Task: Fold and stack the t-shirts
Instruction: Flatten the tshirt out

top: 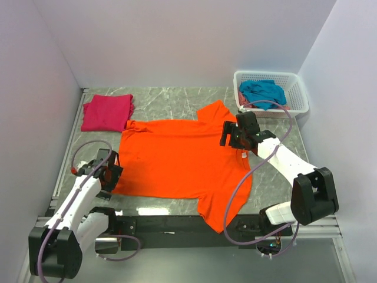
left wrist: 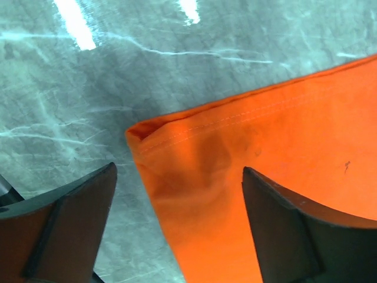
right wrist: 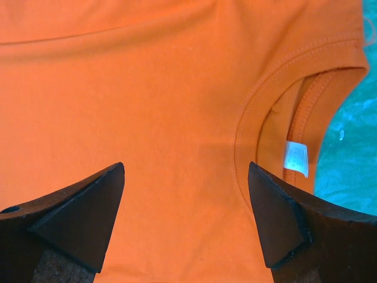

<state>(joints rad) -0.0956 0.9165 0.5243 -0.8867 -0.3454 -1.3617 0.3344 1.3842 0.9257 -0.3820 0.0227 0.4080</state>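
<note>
The left gripper should next take hold of the orange t-shirt (top: 177, 156) by its near hem corner, so that it can fold that side over the t-shirt's body.
A bright orange t-shirt (top: 177, 156) lies spread flat on the table, collar to the right. A folded magenta-pink t-shirt (top: 106, 112) lies at the back left. A teal-blue t-shirt (top: 262, 91) is bunched in the basket. My left gripper (top: 110, 171) is open over the orange shirt's hem corner (left wrist: 138, 132), one finger over bare table, one over cloth. My right gripper (top: 238, 134) is open above the cloth just left of the collar (right wrist: 259, 118) with its white label (right wrist: 296, 158). Neither holds anything.
A white lattice basket (top: 297, 88) stands at the back right corner. White walls close in the left, back and right sides. A grey marbled tabletop (top: 171, 100) shows behind the orange shirt. A black rail (top: 171, 223) runs along the near edge.
</note>
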